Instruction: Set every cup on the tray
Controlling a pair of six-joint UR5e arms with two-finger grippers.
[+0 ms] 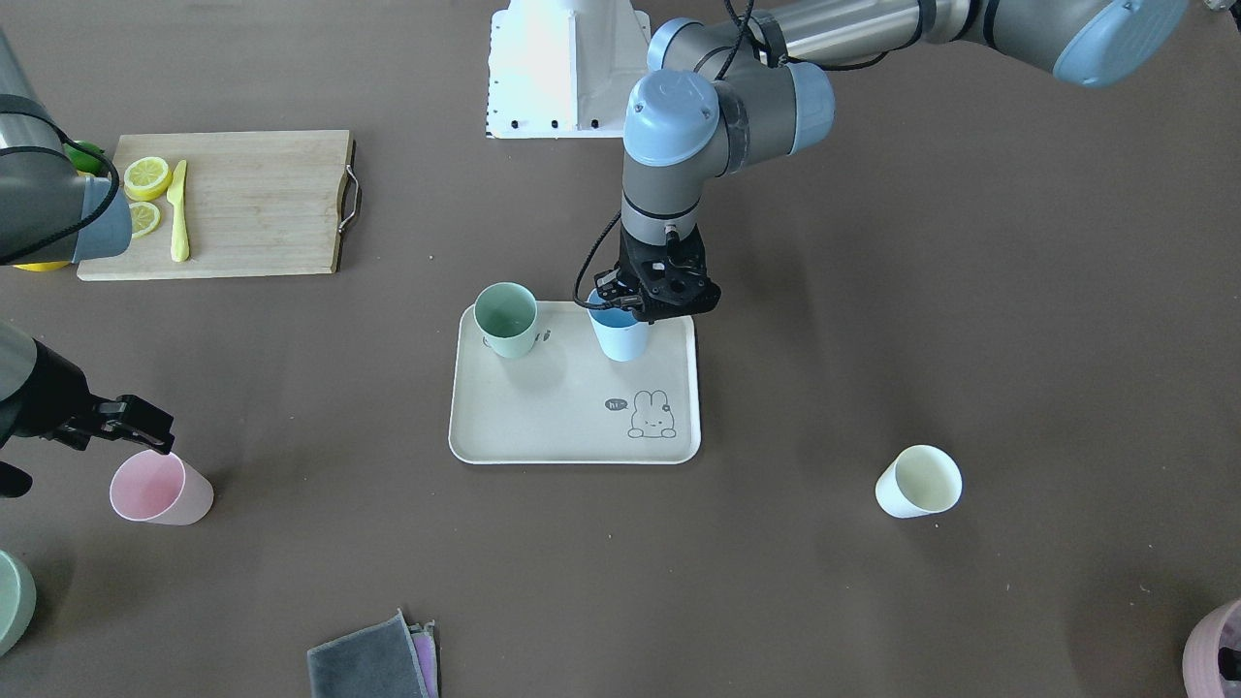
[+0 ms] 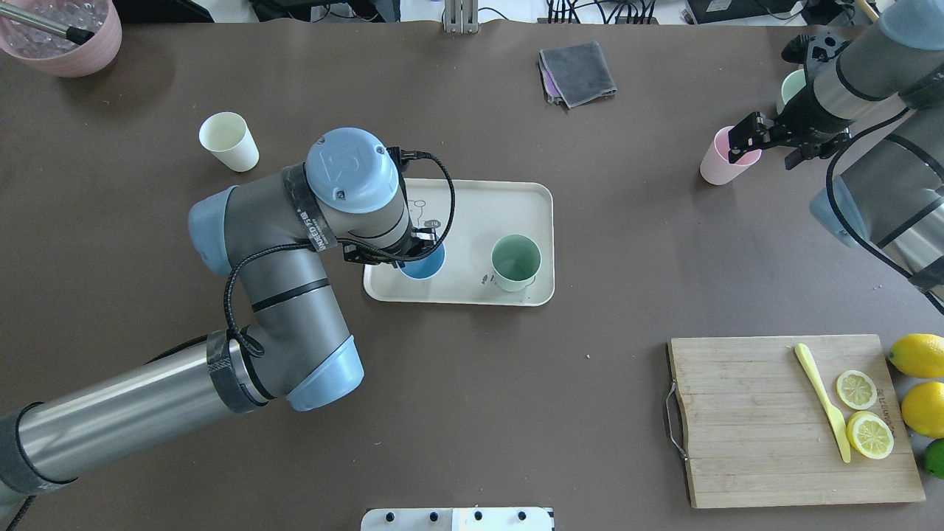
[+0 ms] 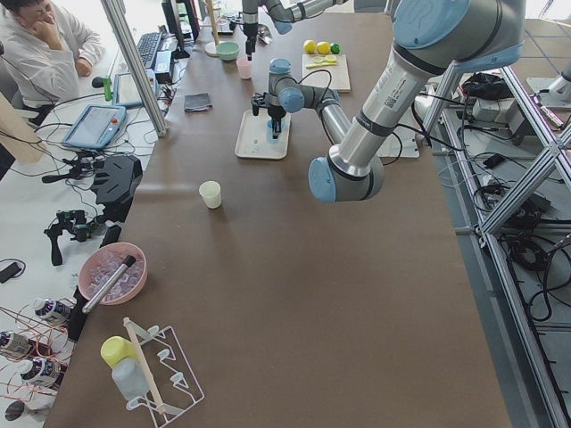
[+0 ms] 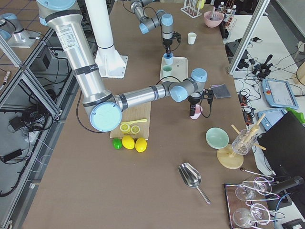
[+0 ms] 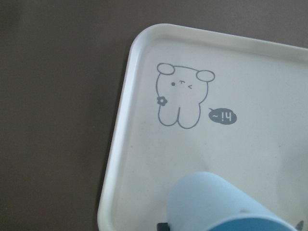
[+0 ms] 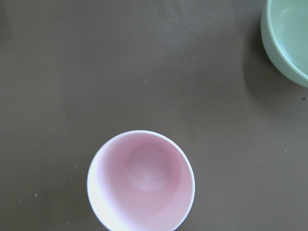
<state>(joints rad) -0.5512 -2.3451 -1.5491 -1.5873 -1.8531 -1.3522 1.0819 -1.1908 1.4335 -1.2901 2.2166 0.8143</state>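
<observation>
My right gripper grabs the pink cup by its rim [image 1: 162,456] next, to place the cup on the tray [image 1: 543,417].
The beige bunny tray [image 1: 543,417] lies mid-table, also in the overhead view [image 2: 509,203]. The sage green cup [image 1: 506,320] stands upright in one corner of it. My left gripper [image 1: 622,308] is shut on the light blue cup [image 1: 620,339], which rests upright on the tray near the rim; the left wrist view shows the cup [image 5: 216,202] close below the camera. The pink cup [image 1: 160,488] stands on the table off the tray. My right gripper [image 1: 145,436] is open just above its rim. The cream-yellow cup [image 1: 918,481] stands alone on the table.
A wooden cutting board [image 1: 252,204] holds lemon slices and a yellow knife. A folded grey cloth [image 1: 373,664] lies near the far edge. A green bowl [image 6: 288,38] sits close to the pink cup. A mauve-pink vessel [image 2: 63,37] stands in a corner.
</observation>
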